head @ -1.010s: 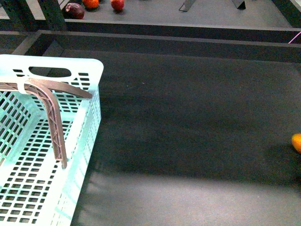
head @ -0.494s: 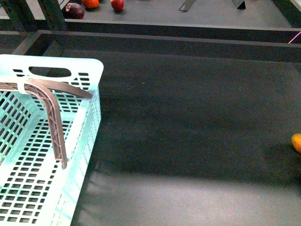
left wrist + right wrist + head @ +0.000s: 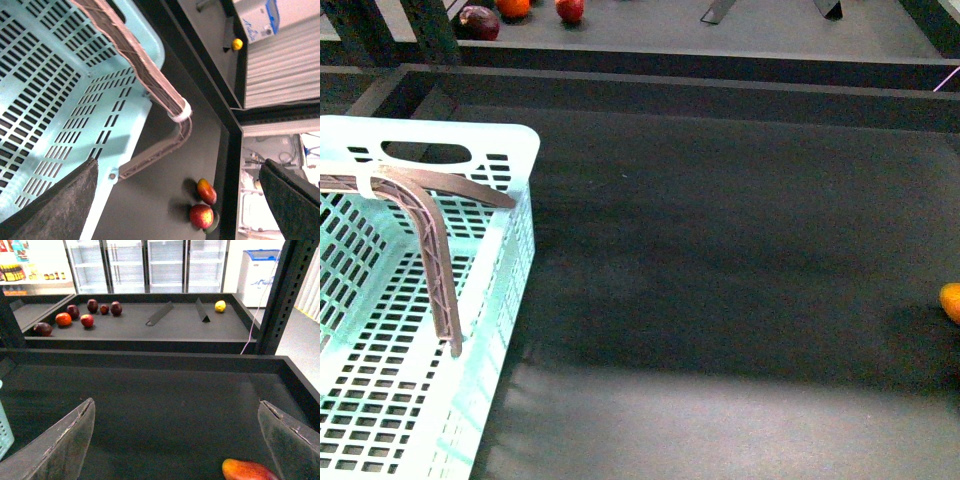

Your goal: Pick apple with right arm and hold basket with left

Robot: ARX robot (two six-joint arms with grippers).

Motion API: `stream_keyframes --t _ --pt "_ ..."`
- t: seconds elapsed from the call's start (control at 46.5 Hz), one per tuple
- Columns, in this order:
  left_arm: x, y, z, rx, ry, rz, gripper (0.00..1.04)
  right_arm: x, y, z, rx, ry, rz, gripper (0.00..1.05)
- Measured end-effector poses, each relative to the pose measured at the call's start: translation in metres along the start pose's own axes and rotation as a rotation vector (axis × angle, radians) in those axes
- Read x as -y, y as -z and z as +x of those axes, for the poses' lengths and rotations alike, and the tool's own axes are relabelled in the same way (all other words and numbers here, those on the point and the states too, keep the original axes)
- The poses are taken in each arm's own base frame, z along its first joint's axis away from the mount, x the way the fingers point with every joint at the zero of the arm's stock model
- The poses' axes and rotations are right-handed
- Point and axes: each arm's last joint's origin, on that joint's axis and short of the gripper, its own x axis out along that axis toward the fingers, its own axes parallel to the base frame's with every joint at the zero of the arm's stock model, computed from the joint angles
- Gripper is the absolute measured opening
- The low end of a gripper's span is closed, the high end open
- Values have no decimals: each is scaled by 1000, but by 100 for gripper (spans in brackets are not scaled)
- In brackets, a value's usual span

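The basket needs to stay steady for the apple, so I should next grab it by its grey-brown handle [image 3: 432, 250] with my left gripper.
The pale mint-green basket [image 3: 415, 330] stands at the table's front left, its bent grey-brown handle [image 3: 432, 250] lying across it. My left gripper [image 3: 180, 165] is open and well away from the basket [image 3: 183, 111], touching nothing. A round red apple [image 3: 201, 216] with yellowish speckles lies on the table beyond the basket, next to an orange-red fruit [image 3: 206, 191]. My right gripper [image 3: 176, 402] is open and empty above bare table. Neither gripper shows in the front view.
An orange-red fruit [image 3: 249, 471] lies near my right finger and shows at the front view's right edge [image 3: 951, 302]. The far shelf holds a small red apple [image 3: 570, 9], an orange fruit [image 3: 513, 7], a dark purple fruit [image 3: 478, 21] and a yellow fruit [image 3: 220, 306]. A raised black wall [image 3: 720, 95] bounds the table's far side.
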Motion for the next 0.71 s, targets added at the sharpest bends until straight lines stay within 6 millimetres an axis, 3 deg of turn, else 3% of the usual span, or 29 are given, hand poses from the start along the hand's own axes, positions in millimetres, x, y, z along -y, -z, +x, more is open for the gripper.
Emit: stream_keyframes --t 0.215,0.322,0.494,0.666,0.709 --pt "4 -36 72 31 -153 -191 98 0 0 0 0 0 0 96" --pt "-1 -50 96 49 -213 -256 98 0 0 0 0 0 0 96" --pt "-7 -64 118 64 -256 -320 98 0 0 0 0 0 0 96" --pt "-6 -76 120 95 -253 -358 98 0 0 0 0 0 0 96" --pt "-7 -77 120 98 -265 -362 94 0 0 0 0 0 0 96"
